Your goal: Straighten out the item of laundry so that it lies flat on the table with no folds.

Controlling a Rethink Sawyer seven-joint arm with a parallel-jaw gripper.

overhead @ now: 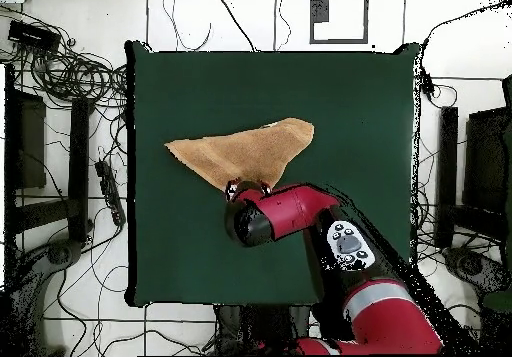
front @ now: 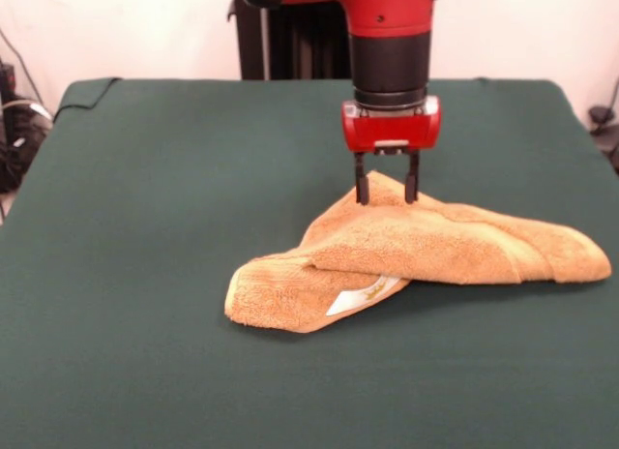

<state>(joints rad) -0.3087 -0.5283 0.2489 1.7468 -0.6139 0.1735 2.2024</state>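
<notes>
Next, my gripper grabs the towel (front: 426, 246) by its peaked corner (front: 381, 185). Then the folded flap over the label opens out, but the edge by the label will still be bowed up off the table.
The orange-tan towel (front: 426, 246) lies folded over itself on the green table (front: 145, 226), right of centre. One flap crosses over another, and a white label (front: 360, 296) pokes out under the front fold. My gripper (front: 387, 190) points straight down at the towel's far edge. It is open, with the two black fingers (front: 361, 190) standing on either side of the towel's far peak. In the overhead view the towel (overhead: 245, 151) is a rough triangle on the table (overhead: 350, 113), and the arm's wrist covers the gripper (overhead: 249, 187) at the towel's near edge.
The robot's black pedestal (front: 290, 43) stands behind the table's far edge. Cables (overhead: 70, 73) and dark equipment (overhead: 25, 138) lie on the floor around the table. Wide green cloth stretches left of the towel and in front of it.
</notes>
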